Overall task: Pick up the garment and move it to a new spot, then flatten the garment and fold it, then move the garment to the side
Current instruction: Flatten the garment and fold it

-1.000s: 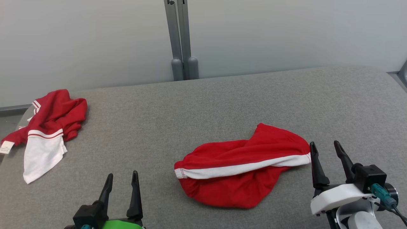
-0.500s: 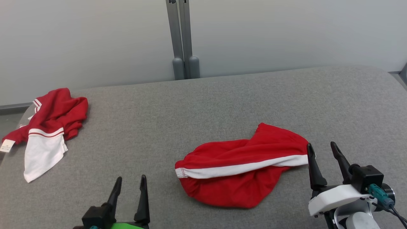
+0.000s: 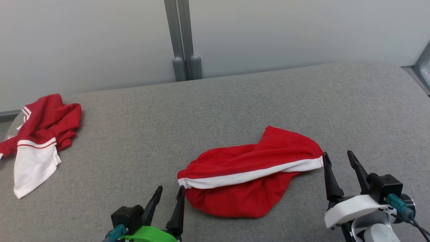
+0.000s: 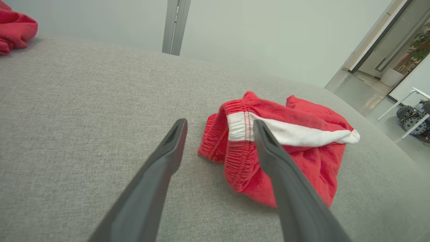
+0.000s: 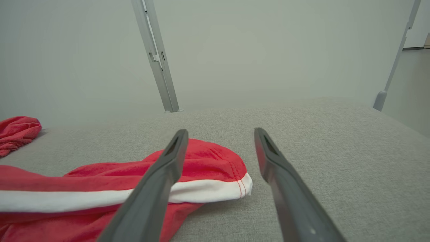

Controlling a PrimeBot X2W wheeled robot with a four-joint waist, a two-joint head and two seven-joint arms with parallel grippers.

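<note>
My left gripper is to grab the garment next by its waistband at the white stripe (image 3: 183,183) (image 4: 240,126), because a fold stands up there while the rest lies slack.
The garment (image 3: 255,158) is a pair of red shorts with a white side stripe, lying crumpled on the grey table (image 3: 215,111), right of centre. My left gripper (image 3: 170,189) is open at the garment's left waistband end, its right fingertip at the white hem. In the left wrist view the left gripper (image 4: 220,122) frames the gathered waistband of the garment (image 4: 312,161). My right gripper (image 3: 337,154) is open at the garment's right tip, the left finger touching or just beside the hem. In the right wrist view the right gripper (image 5: 220,131) stands over that end of the garment (image 5: 208,164).
A second red and white garment (image 3: 40,134) lies bunched at the table's far left edge, seen too as a second garment (image 4: 15,30) and second garment (image 5: 16,132). A grey post (image 3: 181,40) stands behind the table against a pale wall. Bare grey cloth stretches behind and right.
My left gripper has moved right and forward, up to the garment's waistband end. The head camera has shifted a little. The right gripper has barely moved. The garment lies as before.
</note>
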